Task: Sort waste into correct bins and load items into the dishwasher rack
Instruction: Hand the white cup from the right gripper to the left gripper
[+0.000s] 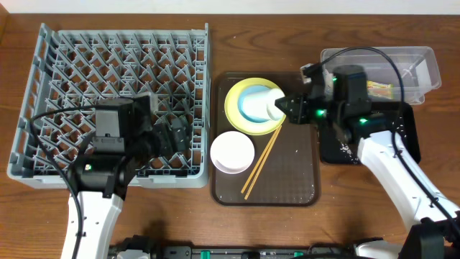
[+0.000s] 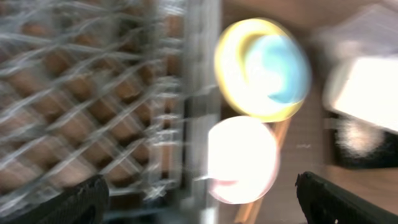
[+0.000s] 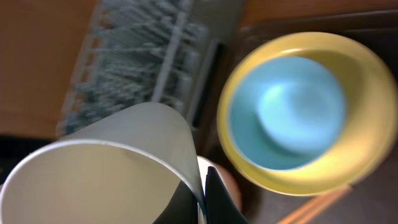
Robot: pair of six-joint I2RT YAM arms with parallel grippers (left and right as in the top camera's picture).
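Observation:
The small white cup needs to go into the dishwasher rack (image 1: 86, 65) rim-first, so my left gripper will grab it around its base end next.
My right gripper (image 1: 289, 106) is shut on the rim of the small white cup (image 1: 274, 105), held lifted over the yellow plate (image 1: 234, 108) and the light blue bowl (image 1: 253, 103) in it. In the right wrist view the cup (image 3: 99, 168) fills the lower left, with the bowl (image 3: 292, 112) and the plate (image 3: 367, 81) below. The white bowl (image 1: 232, 151) and the wooden chopsticks (image 1: 260, 164) lie on the brown tray (image 1: 295, 180). My left gripper (image 1: 176, 134) is open over the grey dishwasher rack (image 1: 86, 65). The blurred left wrist view shows the white bowl (image 2: 242, 158) and the plate (image 2: 233, 68).
The clear plastic tub (image 1: 410, 61) stands at the back right with a yellow-orange wrapper (image 1: 379, 88) inside. The black tray (image 1: 402, 140) sits in front of it under my right arm, with white specks on it.

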